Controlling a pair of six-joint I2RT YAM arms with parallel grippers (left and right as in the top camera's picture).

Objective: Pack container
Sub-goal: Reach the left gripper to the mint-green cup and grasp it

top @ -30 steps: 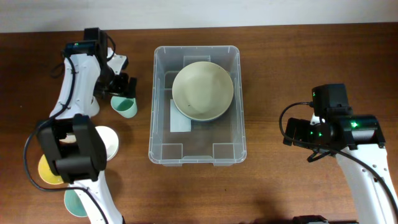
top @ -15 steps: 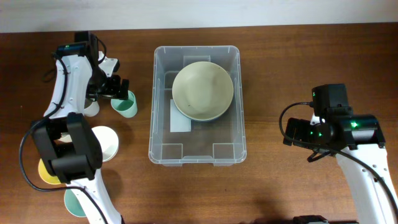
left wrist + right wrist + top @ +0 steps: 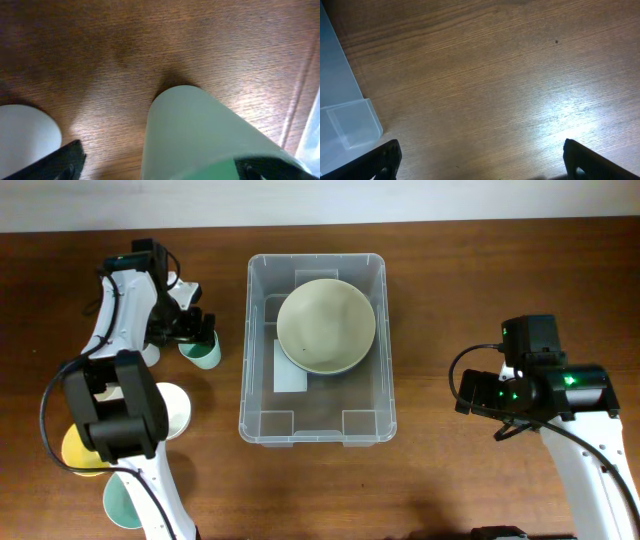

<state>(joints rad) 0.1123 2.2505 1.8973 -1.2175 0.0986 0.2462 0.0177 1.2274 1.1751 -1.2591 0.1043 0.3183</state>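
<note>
The green cup's base has to stay free for the container (image 3: 316, 425). My left gripper should pick up the green cup by its rim nearest the white cup next.
The clear container (image 3: 316, 425) stands mid-table with a pale green bowl (image 3: 326, 326) in its far half and a white label (image 3: 290, 368) on its bottom. A green cup (image 3: 203, 352) stands upright to the left of it. My left gripper (image 3: 190, 330) is open, with its fingers on either side of the cup's rim. In the left wrist view only the green cup's wall (image 3: 200, 130) sits between the open fingers of the left gripper (image 3: 160, 170), with a gap on the left side and the right finger inside the cup. My right gripper (image 3: 470, 392) is open and empty over bare wood, to the right of the container.
A white cup (image 3: 25, 132) stands just left of the green cup. A white bowl (image 3: 172, 408), a yellow bowl (image 3: 72, 452) and a teal cup (image 3: 118, 505) lie along the left front. The container's corner (image 3: 345, 115) shows in the right wrist view.
My left gripper moved down and now straddles the green cup's wall, with one finger inside. The cup, the container and the right arm have not moved.
</note>
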